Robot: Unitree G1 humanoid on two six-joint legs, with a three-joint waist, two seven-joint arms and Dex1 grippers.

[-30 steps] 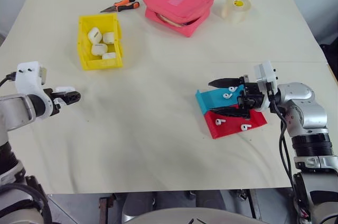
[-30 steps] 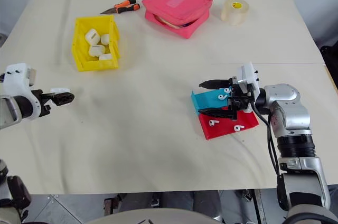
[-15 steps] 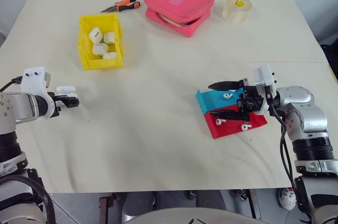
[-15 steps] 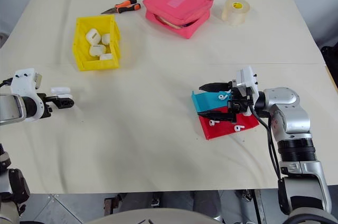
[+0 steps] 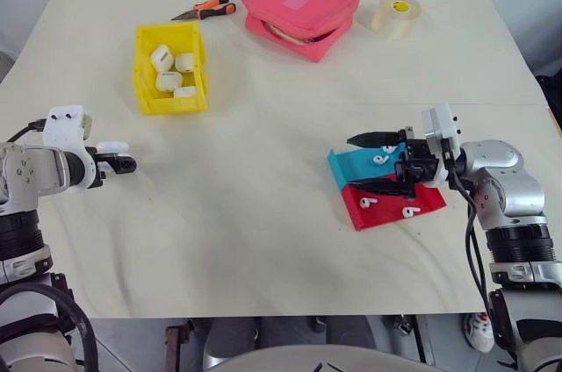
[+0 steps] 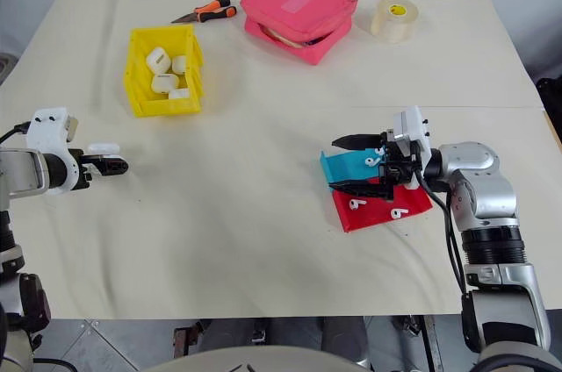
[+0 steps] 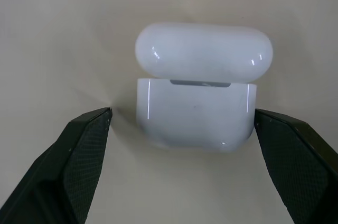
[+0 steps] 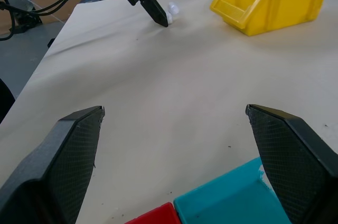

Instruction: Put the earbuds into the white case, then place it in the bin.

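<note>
My fingers are on both sides of the white case's lower body. My left gripper should close now. Closing now would hold the white case.
The white case stands on the table with its lid raised, at the left of the table. My left gripper is open with a finger on either side of the case. One finger stands clear of it and the other is close against its side. My right gripper hangs open over a blue tray and a red tray. Tiny white earbuds lie on the blue tray and more earbuds on the red one. The yellow bin sits far left and holds several white cases.
A pink pouch, orange-handled pliers and a tape roll lie along the far edge. A wide stretch of bare cloth separates the two grippers. The near table edge runs just below both arms.
My left wrist has turned a little while its fingertips stay at the case. The right gripper has kept still over the trays.
</note>
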